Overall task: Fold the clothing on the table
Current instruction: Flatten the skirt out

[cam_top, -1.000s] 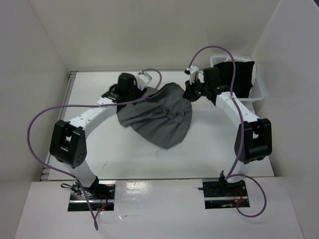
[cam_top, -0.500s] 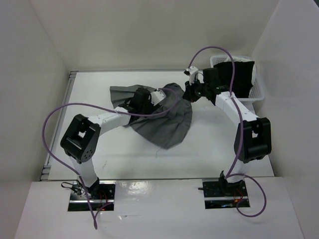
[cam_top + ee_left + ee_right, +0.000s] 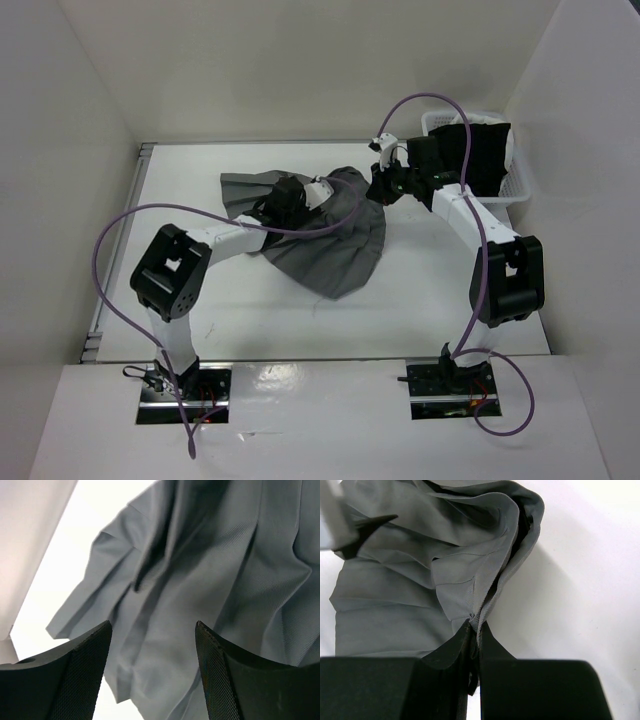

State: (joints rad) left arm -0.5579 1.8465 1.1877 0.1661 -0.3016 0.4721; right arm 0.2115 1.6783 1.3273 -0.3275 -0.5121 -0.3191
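My left gripper pinches the skirt's raised cloth edge (image 3: 143, 579) at the edge's end opposite my right gripper next, so both grippers spread the skirt flat for folding.
The clothing, a grey pleated skirt (image 3: 335, 245), lies rumpled on the white table (image 3: 230, 310), its left corner spread flat toward the back left. My left gripper (image 3: 287, 194) hovers over the skirt's upper left part. In the left wrist view it (image 3: 152, 625) stands open, with pleated fabric (image 3: 225, 580) below and nothing between its fingers (image 3: 75, 680). My right gripper (image 3: 381, 187) is at the skirt's upper right corner. In the right wrist view it (image 3: 476, 626) is shut on the folded band edge of the skirt (image 3: 420, 580), pinching it well above the table (image 3: 580, 580).
A white slatted basket (image 3: 522, 182) with a black garment (image 3: 485, 155) in it stands at the back right, close behind the right arm. White walls enclose the table on the left, back and right. Purple cables loop off both arms.
My left gripper opened a little wider and moved right over the fabric. The skirt's left corner now lies flat on the table. The right gripper held still.
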